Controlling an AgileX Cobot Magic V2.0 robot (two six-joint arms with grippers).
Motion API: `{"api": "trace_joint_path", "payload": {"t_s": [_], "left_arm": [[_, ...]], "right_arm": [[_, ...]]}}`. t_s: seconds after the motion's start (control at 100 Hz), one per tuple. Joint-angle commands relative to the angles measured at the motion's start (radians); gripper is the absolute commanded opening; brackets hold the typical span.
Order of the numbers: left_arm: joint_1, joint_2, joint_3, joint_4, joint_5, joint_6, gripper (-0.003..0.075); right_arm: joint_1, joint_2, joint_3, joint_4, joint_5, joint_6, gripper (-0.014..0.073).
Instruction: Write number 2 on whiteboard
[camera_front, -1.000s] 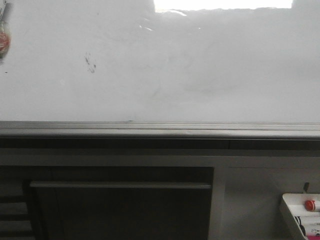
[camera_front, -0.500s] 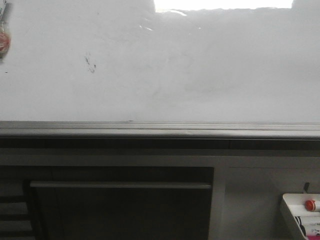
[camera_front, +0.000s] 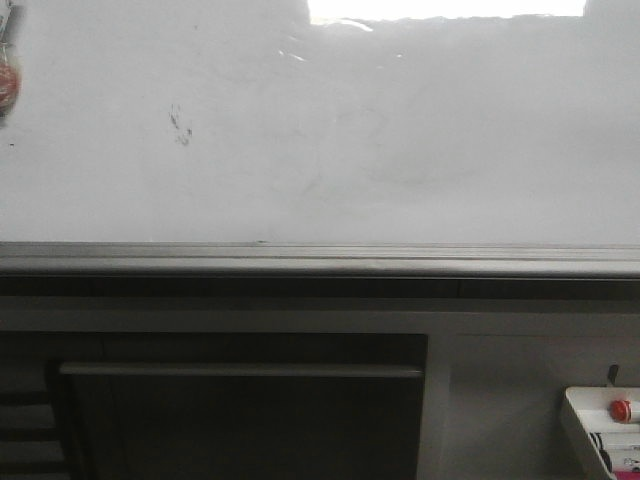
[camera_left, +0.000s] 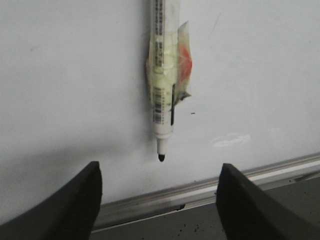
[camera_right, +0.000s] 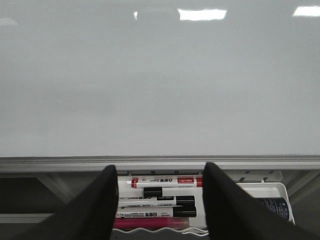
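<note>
My left gripper should move about 5 cm from the marker's tip toward its taped part and lower about 2 cm before closing on the marker: the black tip of the marker (camera_left: 161, 157) is short of its fingers.
The whiteboard (camera_front: 400, 120) fills the upper front view, with faint erased smears and a small cluster of dark specks (camera_front: 181, 125). No number 2 shows on it. In the left wrist view a white marker (camera_left: 162, 75) with a bare black tip (camera_left: 161, 158) lies against the board (camera_left: 65, 75), wrapped in clear tape with an orange piece. My left gripper (camera_left: 159, 200) is open and empty, just short of the marker tip. My right gripper (camera_right: 161, 200) is open and empty in front of a white tray (camera_right: 270, 190) of markers. Neither gripper shows in the front view.
The grey bottom rail (camera_front: 320, 258) runs under the board, with dark cabinet fronts (camera_front: 240, 410) below it. The tray (camera_front: 585, 430) at lower right holds a red-capped marker (camera_right: 165, 182) and several black-capped ones. The taped marker shows at the far left edge (camera_front: 6, 80).
</note>
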Motion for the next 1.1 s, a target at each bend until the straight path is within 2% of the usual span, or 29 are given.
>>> {"api": "trace_joint_path", "payload": {"t_s": [0.0, 0.17, 0.4, 0.9, 1.09], "left_arm": [[-0.011, 0.053, -0.069, 0.002, -0.070, 0.002, 0.0442], [-0.011, 0.163, -0.133, 0.009, -0.070, 0.002, 0.0441], [-0.011, 0.217, -0.165, 0.013, -0.072, 0.002, 0.0435], [-0.011, 0.219, -0.165, 0.023, -0.071, 0.002, 0.0175], [-0.011, 0.219, -0.165, 0.023, -0.040, 0.002, 0.0098]], "right_arm": [[-0.003, 0.013, -0.033, -0.003, -0.059, -0.006, 0.0342], [-0.003, 0.013, -0.033, -0.003, -0.058, -0.006, 0.0342], [-0.003, 0.013, -0.033, -0.003, -0.056, -0.006, 0.0342], [-0.003, 0.013, -0.033, -0.003, -0.056, -0.006, 0.0342], [-0.003, 0.013, -0.033, -0.003, -0.058, -0.006, 0.0342]]}}
